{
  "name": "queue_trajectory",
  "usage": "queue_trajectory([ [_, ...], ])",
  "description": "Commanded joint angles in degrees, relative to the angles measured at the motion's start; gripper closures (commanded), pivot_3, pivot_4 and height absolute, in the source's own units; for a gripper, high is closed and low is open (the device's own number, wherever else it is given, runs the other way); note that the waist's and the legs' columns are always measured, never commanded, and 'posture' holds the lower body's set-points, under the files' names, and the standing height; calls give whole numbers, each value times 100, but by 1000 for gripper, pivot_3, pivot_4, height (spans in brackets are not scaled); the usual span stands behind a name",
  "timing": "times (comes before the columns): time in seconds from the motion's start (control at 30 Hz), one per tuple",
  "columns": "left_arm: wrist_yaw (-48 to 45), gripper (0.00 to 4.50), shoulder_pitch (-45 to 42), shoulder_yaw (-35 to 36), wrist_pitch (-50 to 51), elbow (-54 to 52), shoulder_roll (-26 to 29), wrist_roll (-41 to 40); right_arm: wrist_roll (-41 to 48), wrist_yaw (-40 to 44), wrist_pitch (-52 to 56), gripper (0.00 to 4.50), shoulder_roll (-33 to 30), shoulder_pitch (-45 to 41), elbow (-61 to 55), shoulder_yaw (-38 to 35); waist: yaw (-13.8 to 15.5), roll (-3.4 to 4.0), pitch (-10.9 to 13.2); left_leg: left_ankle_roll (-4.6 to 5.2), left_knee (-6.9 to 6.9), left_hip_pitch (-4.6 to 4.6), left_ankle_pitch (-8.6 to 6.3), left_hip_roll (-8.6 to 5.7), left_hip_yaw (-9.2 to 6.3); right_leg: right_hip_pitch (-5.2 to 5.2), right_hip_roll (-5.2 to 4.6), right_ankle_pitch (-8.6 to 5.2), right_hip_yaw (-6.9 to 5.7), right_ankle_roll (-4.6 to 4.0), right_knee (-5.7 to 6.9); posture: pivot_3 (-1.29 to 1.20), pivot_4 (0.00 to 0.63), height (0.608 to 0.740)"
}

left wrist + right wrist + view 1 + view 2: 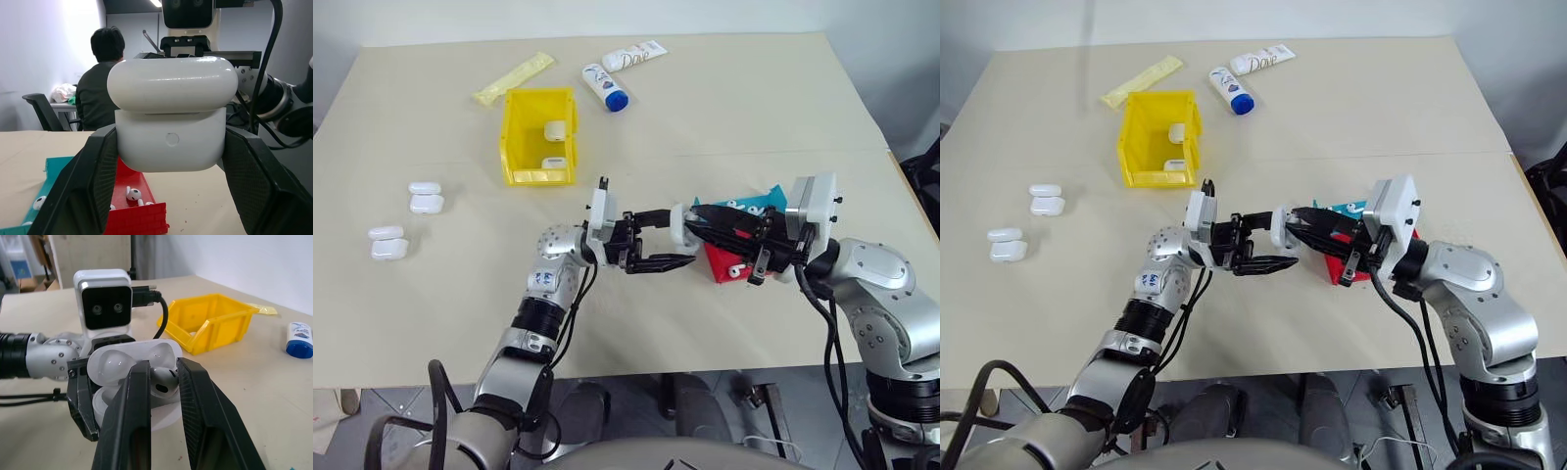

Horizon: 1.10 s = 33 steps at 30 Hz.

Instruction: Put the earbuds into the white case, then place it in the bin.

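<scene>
The earbud sits in the white case's opening (166, 404), so the right gripper needs to open.
Above the table's middle, my left gripper (685, 236) is shut on the white case (171, 122), which it holds by the sides with the lid swung open. My right gripper (164, 374) faces it from the right, shut on one earbud (164, 383) whose head sits at the case's open mouth. More earbuds (133, 194) lie in a low red tray (720, 266) beneath the grippers, beside a teal tray (756, 203). The yellow bin (519, 137) stands further back to the left, with two white cases (555, 130) inside.
Two more white cases (426, 197) lie at the table's left side. Behind the bin are a yellow packet (514, 78), a blue-capped bottle (605, 86) and a white tube (634, 56). A person (100, 93) sits off in the background.
</scene>
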Motion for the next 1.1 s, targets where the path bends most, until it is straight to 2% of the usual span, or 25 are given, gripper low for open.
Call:
queue_trajectory([
  [0.03,47,1712,-316,313,-323,-87,-34,-186,16,194,243,4056,-269,25,100,140,4,0,0,0,0,0,0,0,0,0,-1,0,0,0,0,0,150,740],
  [0.17,-36,1712,-325,257,-500,46,1,-75,33,213,384,4056,-460,-123,78,221,2,0,0,0,0,0,0,0,0,0,0,0,-1,0,-1,0,150,740],
  [0.57,-202,1712,-322,182,-820,369,33,142,217,19,683,25,-553,-712,73,-152,16,-1,0,0,0,-5,0,0,-2,-1,-2,1,-2,0,-3,0,150,740],
  [0.77,-69,1712,-297,300,-873,520,210,210,468,-72,898,25,-909,-177,-160,-984,36,-2,1,1,0,-7,0,0,-4,-1,-3,1,-3,0,-4,0,150,740],
  [0.87,-85,1712,-243,460,-849,676,537,185,313,180,869,25,-1174,1174,-237,-2103,84,-5,1,1,0,-11,0,0,-9,0,-2,1,-6,0,-6,0,150,740],
  [0.97,-125,1712,-201,577,-784,729,794,134,307,323,869,25,-1184,2272,-245,-3084,109,-3,1,4,-2,-11,-2,1,-1,-1,0,1,-1,1,-7,0,150,740],
  [1.1,-152,1712,-184,714,-719,742,1023,113,243,545,772,25,-1060,3345,-239,-3919,110,0,0,22,3,3,-12,0,13,14,-3,7,8,5,-35,0,150,740],
])
